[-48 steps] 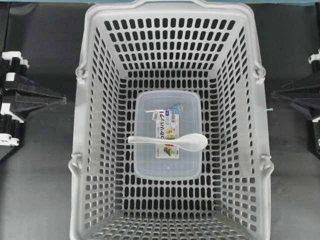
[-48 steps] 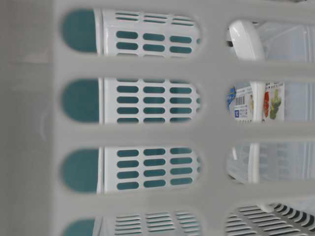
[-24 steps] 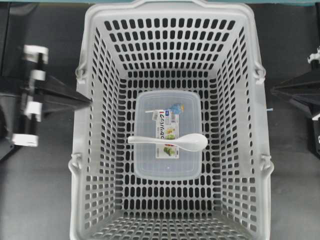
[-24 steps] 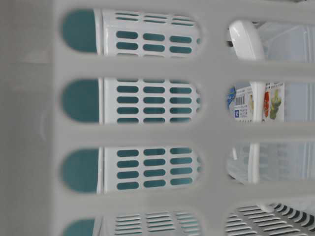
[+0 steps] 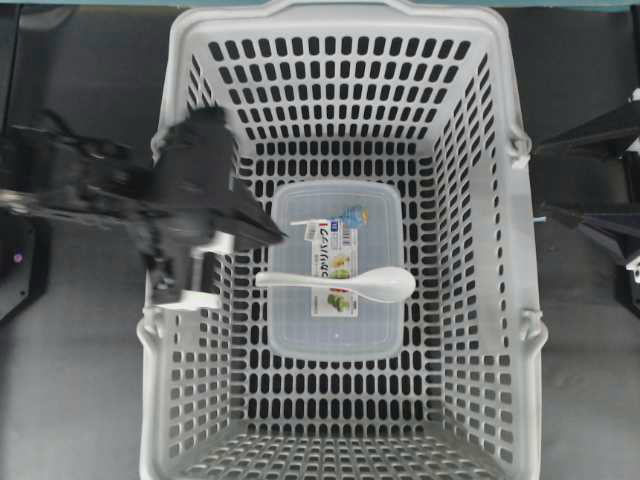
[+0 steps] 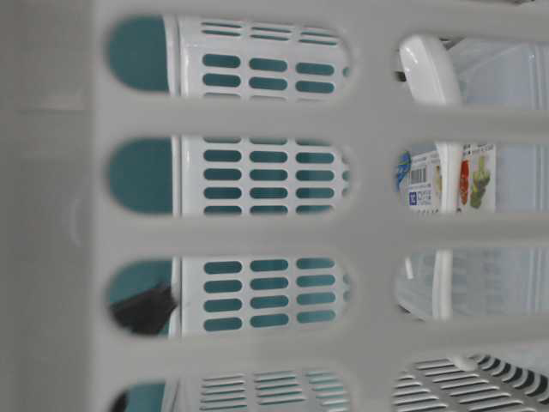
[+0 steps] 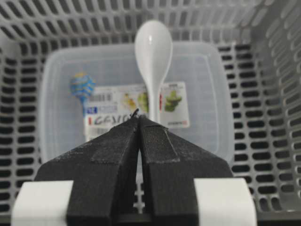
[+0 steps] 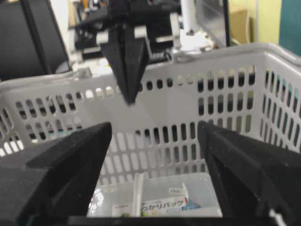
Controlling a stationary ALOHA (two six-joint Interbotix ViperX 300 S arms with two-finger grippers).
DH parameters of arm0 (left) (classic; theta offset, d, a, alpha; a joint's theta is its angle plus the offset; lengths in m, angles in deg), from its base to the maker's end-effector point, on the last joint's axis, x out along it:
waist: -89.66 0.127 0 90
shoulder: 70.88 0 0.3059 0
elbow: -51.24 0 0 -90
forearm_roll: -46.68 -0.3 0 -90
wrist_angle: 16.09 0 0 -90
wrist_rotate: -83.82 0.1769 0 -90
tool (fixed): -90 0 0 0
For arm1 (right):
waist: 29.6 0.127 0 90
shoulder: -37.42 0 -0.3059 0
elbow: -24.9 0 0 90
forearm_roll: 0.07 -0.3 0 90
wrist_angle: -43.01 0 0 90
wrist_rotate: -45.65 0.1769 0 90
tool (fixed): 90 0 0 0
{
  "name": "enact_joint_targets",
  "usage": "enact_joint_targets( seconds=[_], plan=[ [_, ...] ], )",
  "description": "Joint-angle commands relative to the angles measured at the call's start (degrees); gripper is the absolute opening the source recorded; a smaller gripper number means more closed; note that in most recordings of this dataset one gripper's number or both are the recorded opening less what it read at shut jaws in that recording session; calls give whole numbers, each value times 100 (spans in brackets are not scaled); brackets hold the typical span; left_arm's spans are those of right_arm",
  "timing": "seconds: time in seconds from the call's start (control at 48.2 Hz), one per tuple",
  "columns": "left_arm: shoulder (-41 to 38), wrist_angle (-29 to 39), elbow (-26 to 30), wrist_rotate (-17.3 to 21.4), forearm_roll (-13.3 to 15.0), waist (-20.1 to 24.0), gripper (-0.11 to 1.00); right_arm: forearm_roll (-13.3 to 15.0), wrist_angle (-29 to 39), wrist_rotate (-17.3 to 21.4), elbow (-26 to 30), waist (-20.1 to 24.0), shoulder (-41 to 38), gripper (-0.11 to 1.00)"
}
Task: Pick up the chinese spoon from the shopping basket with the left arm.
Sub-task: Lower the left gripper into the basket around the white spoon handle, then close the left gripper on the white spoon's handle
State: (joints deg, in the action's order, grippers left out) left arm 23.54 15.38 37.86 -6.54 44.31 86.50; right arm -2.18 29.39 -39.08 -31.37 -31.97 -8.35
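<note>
The spoon's bowl (image 5: 387, 285) is wide and round. My left gripper should next grab the spoon by its slim handle (image 5: 308, 281), where the two sides are straight, to pick it up.
The white chinese spoon (image 5: 340, 283) lies across the lid of a clear container in the middle of the grey shopping basket (image 5: 470, 150), with its bowl to the right. My left gripper (image 5: 278, 238) reaches over the basket's left wall, shut and empty. Its tips hang above the container, just behind the spoon's handle. In the left wrist view the shut gripper (image 7: 138, 117) points straight along the spoon (image 7: 153, 47). My right gripper (image 5: 535, 185) stays outside the basket's right wall, open and empty, and the right wrist view shows its jaws (image 8: 155, 136) spread wide.
The clear food container (image 5: 335, 330) with a printed label lies flat on the basket floor under the spoon. Tall slotted walls (image 7: 277, 70) ring the floor on every side. Handle hinges (image 5: 518, 148) stick out at the rim. A dark tabletop (image 5: 70, 400) surrounds the basket.
The left arm has swung in from the left, over the basket wall, to above the container, still shut. The right gripper's jaws have opened.
</note>
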Motion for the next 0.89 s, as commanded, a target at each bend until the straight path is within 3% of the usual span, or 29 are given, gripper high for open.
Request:
enact_joint_targets(
  seconds=[0.0, 0.166, 0.249, 0.394, 0.498, 0.871],
  plan=[
    [-281, 132, 378, 26, -18, -44, 0, -18, 0, 0, 123, -44, -26, 71],
    [-817, 272, 694, 9, -18, -70, 4, -18, 0, 0, 123, -79, -26, 70],
    [-1028, 387, 782, -9, -18, -88, 23, -18, 0, 0, 123, -88, -26, 70],
    [-1494, 633, 967, 18, -18, -176, 68, -18, 0, -9, 123, -97, -26, 70],
    [-1811, 703, 1063, 35, -18, -202, 88, -18, 0, -18, 123, -123, -18, 70],
    [-2329, 686, 1107, -35, -18, -246, 83, -18, 0, -9, 123, -132, -18, 70]
  ],
)
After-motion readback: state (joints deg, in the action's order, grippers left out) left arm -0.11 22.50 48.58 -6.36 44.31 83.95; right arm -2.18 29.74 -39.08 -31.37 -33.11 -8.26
